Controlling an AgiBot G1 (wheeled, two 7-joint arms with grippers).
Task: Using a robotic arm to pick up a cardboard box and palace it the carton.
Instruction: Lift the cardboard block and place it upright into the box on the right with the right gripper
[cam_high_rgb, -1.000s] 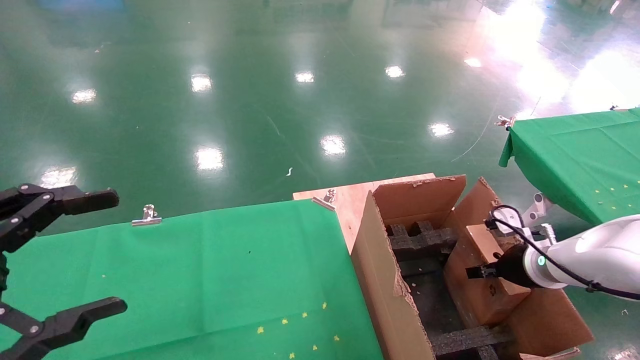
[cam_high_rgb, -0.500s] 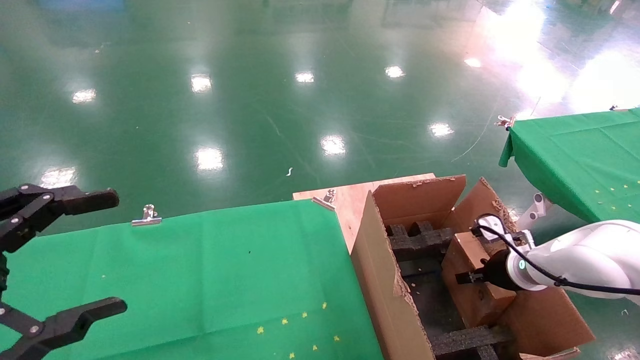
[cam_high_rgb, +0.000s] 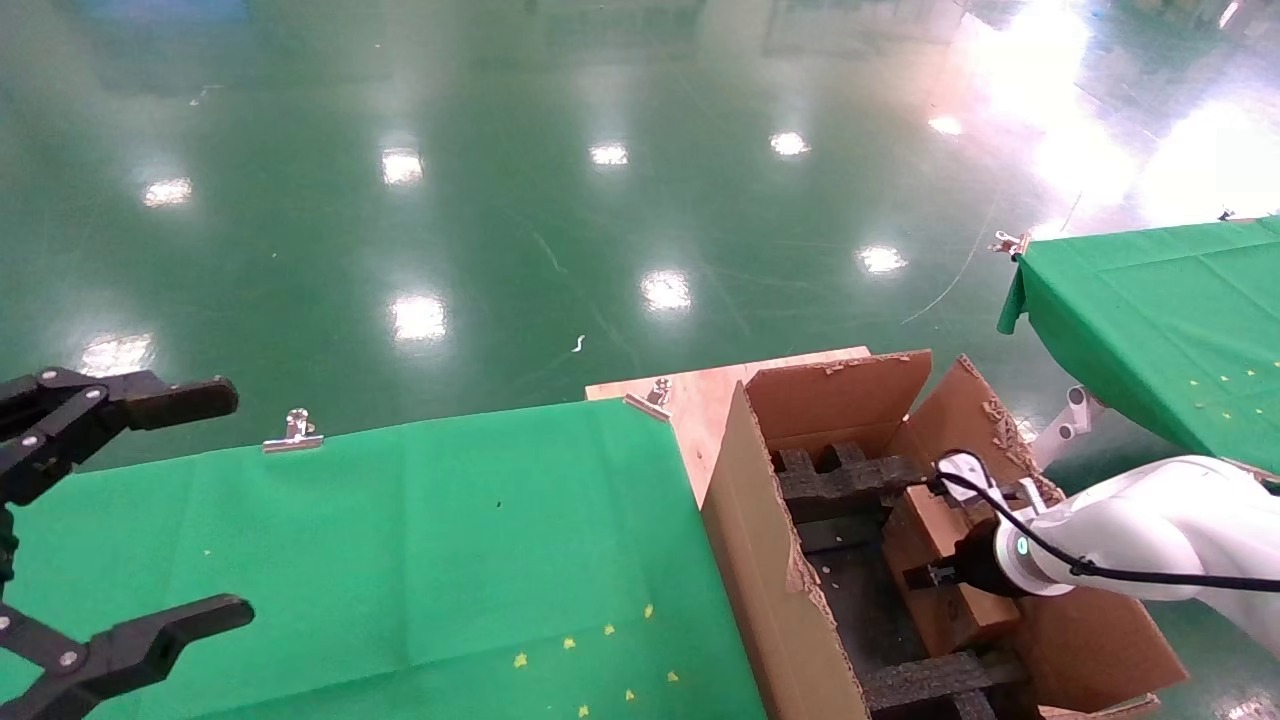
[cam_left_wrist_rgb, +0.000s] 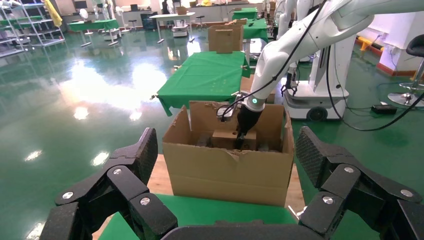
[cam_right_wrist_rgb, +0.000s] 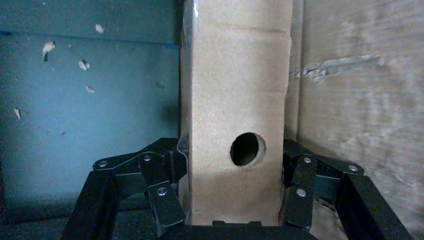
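My right gripper is ready to open, as the cardboard box sits low inside the carton (cam_high_rgb: 760, 540) between the black foam bars and would stay in there.
The large brown carton (cam_high_rgb: 760, 540) with ragged flaps and black foam bars (cam_high_rgb: 840, 480) stands right of the green table. My right gripper (cam_high_rgb: 930, 577), on the white robotic arm (cam_high_rgb: 1150, 540), is shut on the small cardboard box (cam_high_rgb: 925, 525) and holds it inside the carton, near its right wall. In the right wrist view the box (cam_right_wrist_rgb: 235, 90), with its round hole (cam_right_wrist_rgb: 247, 149), stands between the fingers (cam_right_wrist_rgb: 165, 195) of the gripper (cam_right_wrist_rgb: 235, 155). My left gripper (cam_high_rgb: 235, 503) is open and empty at the far left. The left wrist view shows the carton (cam_left_wrist_rgb: 230, 170) and the box (cam_left_wrist_rgb: 225, 137) in it.
A green-covered table (cam_high_rgb: 400, 540) with metal clips (cam_high_rgb: 295, 432) lies before me. A wooden board (cam_high_rgb: 700, 395) carries the carton. A second green table (cam_high_rgb: 1160, 310) stands at the right. A glossy green floor lies beyond.
My right arm has moved left and down, carrying the cardboard box lower into the carton. The left arm has not moved.
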